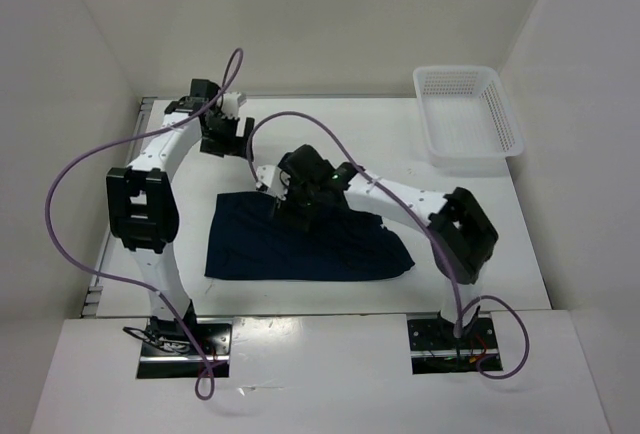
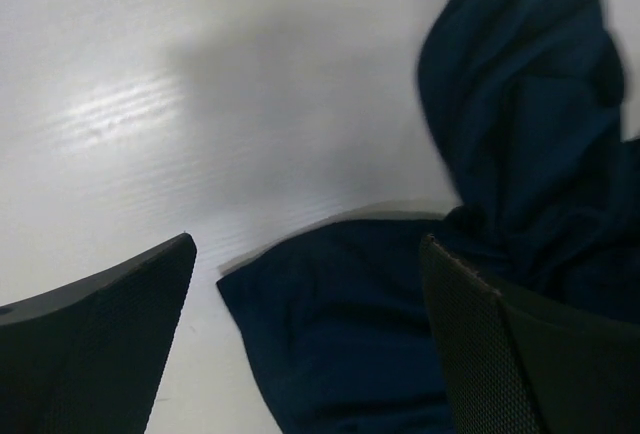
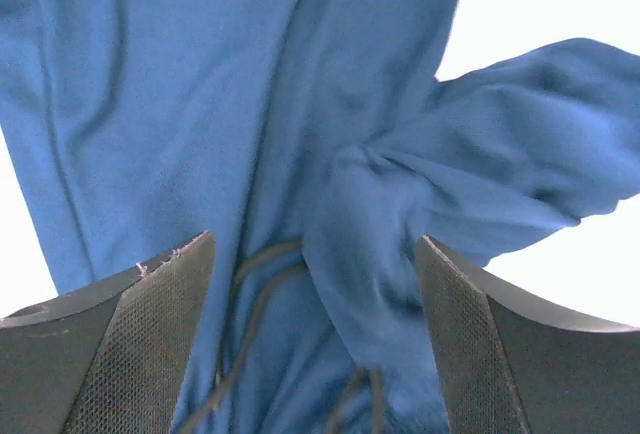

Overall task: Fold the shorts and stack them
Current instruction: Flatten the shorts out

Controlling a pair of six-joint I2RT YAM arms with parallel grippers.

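My right gripper grabs the shorts by the raised fold at their bunched far edge [image 1: 291, 216] [image 3: 362, 236] next, to draw it straight for folding.
The dark navy shorts [image 1: 300, 249] lie spread on the white table, with their far edge bunched up. My right gripper [image 1: 297, 212] hovers low over that bunched far edge. In the right wrist view it [image 3: 312, 239] is open, with a raised fold of the shorts [image 3: 370, 254] and a drawstring [image 3: 255, 274] between the fingers. My left gripper [image 1: 222, 139] is beyond the far left corner of the shorts. In the left wrist view it [image 2: 305, 244] is open and empty above the table, with a corner of the shorts [image 2: 340, 324] below it.
An empty white mesh basket [image 1: 470, 151] stands at the far right of the table. White walls close in the table on the left, back and right. Purple cables loop from both arms.
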